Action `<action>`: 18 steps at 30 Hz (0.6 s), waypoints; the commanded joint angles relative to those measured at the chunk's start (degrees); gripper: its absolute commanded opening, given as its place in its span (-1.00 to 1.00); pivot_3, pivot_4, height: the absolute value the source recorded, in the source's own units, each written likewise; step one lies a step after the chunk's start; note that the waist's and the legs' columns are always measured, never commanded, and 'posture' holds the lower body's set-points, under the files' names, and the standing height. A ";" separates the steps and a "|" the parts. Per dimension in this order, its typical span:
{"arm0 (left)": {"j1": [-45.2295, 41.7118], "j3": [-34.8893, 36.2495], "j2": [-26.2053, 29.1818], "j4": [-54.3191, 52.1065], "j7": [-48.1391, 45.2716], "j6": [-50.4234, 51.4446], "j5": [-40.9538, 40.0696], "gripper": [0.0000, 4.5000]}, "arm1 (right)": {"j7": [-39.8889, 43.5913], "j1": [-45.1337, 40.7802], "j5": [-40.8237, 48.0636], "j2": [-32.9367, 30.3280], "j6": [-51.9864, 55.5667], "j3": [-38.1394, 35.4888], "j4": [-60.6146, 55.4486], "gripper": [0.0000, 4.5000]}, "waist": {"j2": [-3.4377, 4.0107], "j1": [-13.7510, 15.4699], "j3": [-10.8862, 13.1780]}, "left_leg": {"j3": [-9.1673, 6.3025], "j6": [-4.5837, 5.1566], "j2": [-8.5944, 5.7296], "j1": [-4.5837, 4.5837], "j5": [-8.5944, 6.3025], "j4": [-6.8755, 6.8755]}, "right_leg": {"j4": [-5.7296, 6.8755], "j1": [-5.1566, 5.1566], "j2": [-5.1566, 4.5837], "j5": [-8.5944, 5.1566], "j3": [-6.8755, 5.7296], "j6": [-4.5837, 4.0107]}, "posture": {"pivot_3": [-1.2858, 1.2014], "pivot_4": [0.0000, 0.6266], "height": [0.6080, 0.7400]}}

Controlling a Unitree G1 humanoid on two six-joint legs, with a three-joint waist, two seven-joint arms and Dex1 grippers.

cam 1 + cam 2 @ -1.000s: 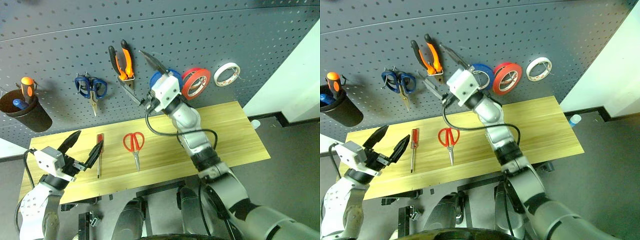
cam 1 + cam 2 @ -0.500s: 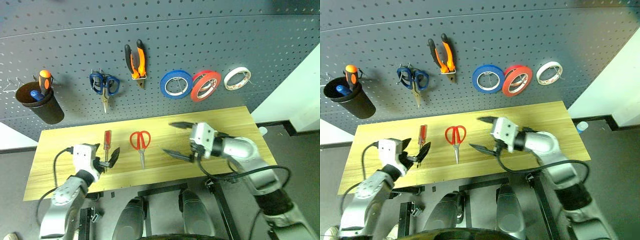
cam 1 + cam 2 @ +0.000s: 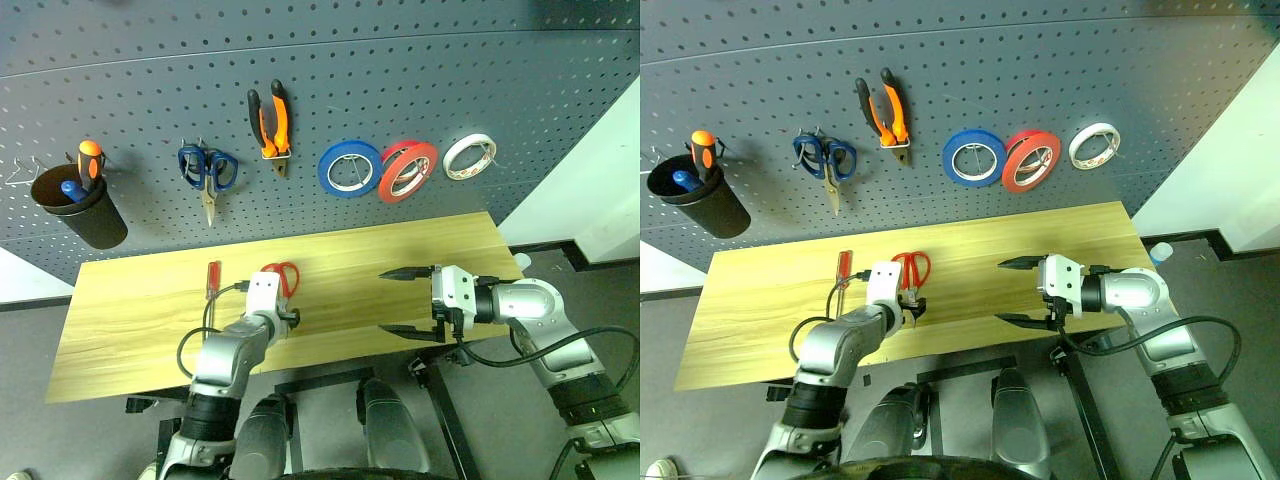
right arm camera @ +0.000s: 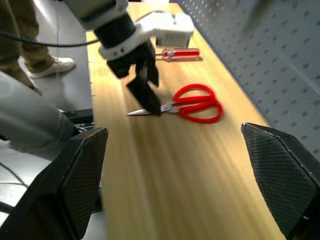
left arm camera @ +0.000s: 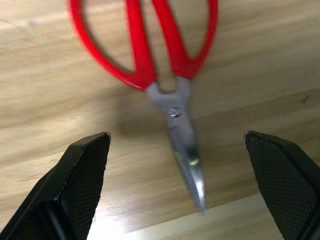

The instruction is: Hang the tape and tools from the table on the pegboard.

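Observation:
My left gripper's fingers are still on either side of the scissors' blades, so it is too early to close: I should move about 3 cm toward the scissors' handles first, then close near the pivot.
Red-handled scissors point(image 3: 284, 277) lie on the table point(image 3: 140, 320), blades toward its front edge. My left gripper point(image 3: 284, 322) points down over the blades, open, with a finger on either side of the scissors point(image 5: 174, 107). The right wrist view shows the left gripper point(image 4: 146, 90) just above the blade tips. A red-handled screwdriver point(image 3: 213, 279) lies left of the scissors. My right gripper point(image 3: 404, 300) hovers open and empty over the table's right half, pointing left. On the pegboard point(image 3: 470, 70) hang the red-orange tape point(image 3: 408, 171) and the orange-and-black pliers point(image 3: 270, 122).
Blue-handled scissors point(image 3: 208, 170), a blue tape ring point(image 3: 350, 168) and a white tape ring point(image 3: 468, 156) also hang on the board. A black cup point(image 3: 80, 210) holding an orange-handled screwdriver hangs at far left. A person's shoe point(image 4: 50, 65) stands beyond the table's left end.
My left gripper has swung right from beside the screwdriver to over the scissors' blades and tipped downward. My right gripper came down from the pegboard and drifted right above the table.

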 commanded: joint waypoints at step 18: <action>-15.02 10.21 -5.59 19.86 4.84 1.03 3.08 0.92 | -1.60 6.08 -4.62 -2.49 -10.10 -2.61 3.69 1.00 | -0.05 -0.19 -0.11 | 0.09 -0.05 -0.04 0.01 0.02 0.05 | -0.10 0.06 -0.02 0.12 0.05 0.13 | -0.08 -0.53 1.00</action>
